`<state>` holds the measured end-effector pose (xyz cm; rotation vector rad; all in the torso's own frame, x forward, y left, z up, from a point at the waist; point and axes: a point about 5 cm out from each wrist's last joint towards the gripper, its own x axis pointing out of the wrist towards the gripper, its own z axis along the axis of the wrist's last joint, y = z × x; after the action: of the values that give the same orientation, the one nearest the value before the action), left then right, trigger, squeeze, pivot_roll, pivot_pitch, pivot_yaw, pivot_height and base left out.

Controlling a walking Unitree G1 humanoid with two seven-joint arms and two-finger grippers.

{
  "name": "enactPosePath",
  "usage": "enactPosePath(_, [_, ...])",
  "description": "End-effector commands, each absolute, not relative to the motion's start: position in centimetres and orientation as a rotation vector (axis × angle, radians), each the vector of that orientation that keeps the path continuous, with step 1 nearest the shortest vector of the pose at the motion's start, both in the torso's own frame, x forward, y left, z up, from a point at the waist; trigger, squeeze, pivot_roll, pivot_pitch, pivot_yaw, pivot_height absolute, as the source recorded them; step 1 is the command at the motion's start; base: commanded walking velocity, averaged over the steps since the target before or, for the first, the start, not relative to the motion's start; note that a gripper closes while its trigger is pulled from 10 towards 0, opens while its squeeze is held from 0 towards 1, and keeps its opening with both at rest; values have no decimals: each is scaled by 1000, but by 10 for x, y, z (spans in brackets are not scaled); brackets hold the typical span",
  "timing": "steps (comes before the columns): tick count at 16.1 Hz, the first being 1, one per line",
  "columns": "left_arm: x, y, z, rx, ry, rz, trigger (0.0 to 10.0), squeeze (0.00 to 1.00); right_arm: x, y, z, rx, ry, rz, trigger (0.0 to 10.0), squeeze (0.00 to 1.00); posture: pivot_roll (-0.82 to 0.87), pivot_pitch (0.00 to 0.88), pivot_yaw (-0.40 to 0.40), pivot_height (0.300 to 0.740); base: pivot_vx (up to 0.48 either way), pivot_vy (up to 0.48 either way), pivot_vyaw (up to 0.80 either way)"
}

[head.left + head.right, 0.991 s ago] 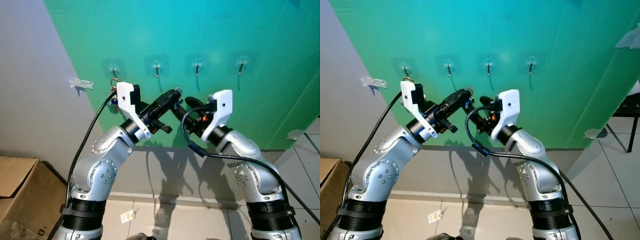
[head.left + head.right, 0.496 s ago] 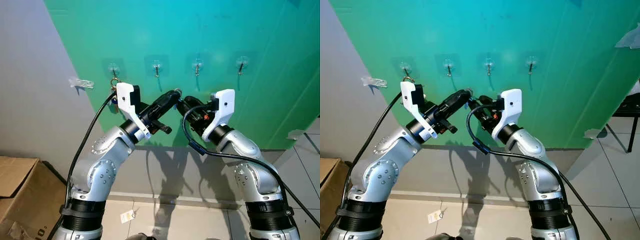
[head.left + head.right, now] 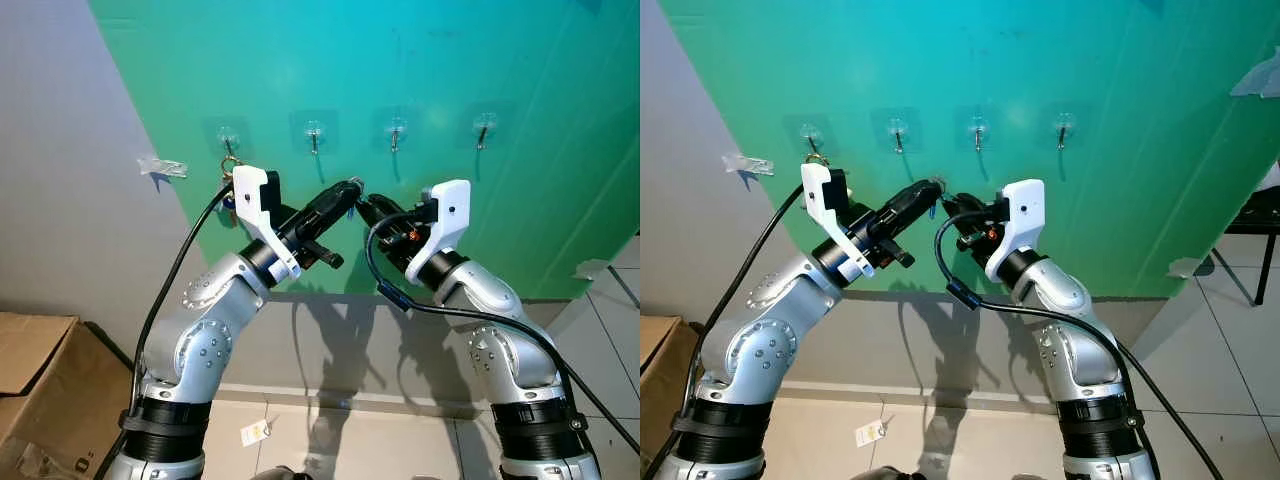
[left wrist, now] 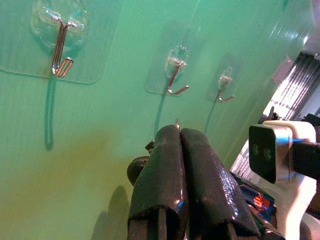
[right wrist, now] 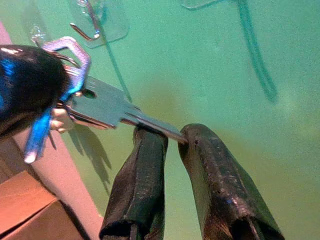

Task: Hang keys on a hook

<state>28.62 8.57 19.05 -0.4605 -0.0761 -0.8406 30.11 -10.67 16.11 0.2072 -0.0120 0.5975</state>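
My right gripper grips the key by its blade (image 5: 157,127) next, which sticks out, since my left gripper's fingers crowd the ring end of the key.
My left gripper (image 3: 352,187) is shut on a bunch of silver keys (image 5: 102,105) with a ring, held up in front of the green wall. A row of several clear stick-on hooks (image 3: 314,135) runs just above it; the nearest hook (image 4: 176,80) is slightly above the tip. My right gripper (image 3: 367,203) faces the left one tip to tip. Its fingers (image 5: 145,150) stand apart, with the key blade lying between them and touching one pad. Something brassy hangs on the leftmost hook (image 3: 228,145), partly hidden behind my left wrist.
The green panel meets a grey wall on the left, which carries a scrap of tape (image 3: 160,166). A cardboard box (image 3: 35,380) stands at the lower left. A paper tag (image 3: 257,432) lies on the tiled floor. Dark furniture (image 3: 1255,215) stands at the far right.
My right gripper has shifted slightly right, drawing its fingers closer together around the key blade. The left arm has stayed put.
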Motion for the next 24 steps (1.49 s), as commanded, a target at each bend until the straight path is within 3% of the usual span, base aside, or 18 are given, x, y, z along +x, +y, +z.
enactPosePath(1, [287, 92, 193, -444, -88, -822, 0, 1000, 303, -108, 164, 183, -27, 584, 0, 0, -150, 0, 102, 740, 0, 0, 0])
enactPosePath(8, [293, 103, 199, -492, -108, -768, 0, 1000, 318, -141, 167, 118, -61, 384, 0, 0, -158, 7, 112, 740, 0, 0, 0])
enactPosePath(13, [293, 101, 198, -499, -102, -768, 0, 1000, 314, -132, 167, 108, -63, 422, 0, 0, -162, 13, 113, 740, 0, 0, 0])
enactPosePath(14, [293, 101, 198, -499, -101, -768, 0, 1000, 310, -124, 169, 117, -76, 474, 5529, 0, -161, 13, 113, 740, 0, 0, 0])
enactPosePath(15, [293, 101, 198, -499, -101, -768, 0, 1000, 304, -113, 173, 158, -84, 556, 10000, 1000, -161, 14, 114, 740, 0, 0, 0])
enactPosePath(17, [293, 101, 198, -496, -99, -769, 0, 1000, 294, -103, 176, 143, -82, 655, 10000, 1000, -159, 14, 115, 740, 0, 0, 0])
enactPosePath(24, [298, 107, 200, -461, -102, -765, 0, 1000, 279, -120, 160, 67, 31, 745, 10000, 1000, -164, 19, 124, 740, 0, 0, 0])
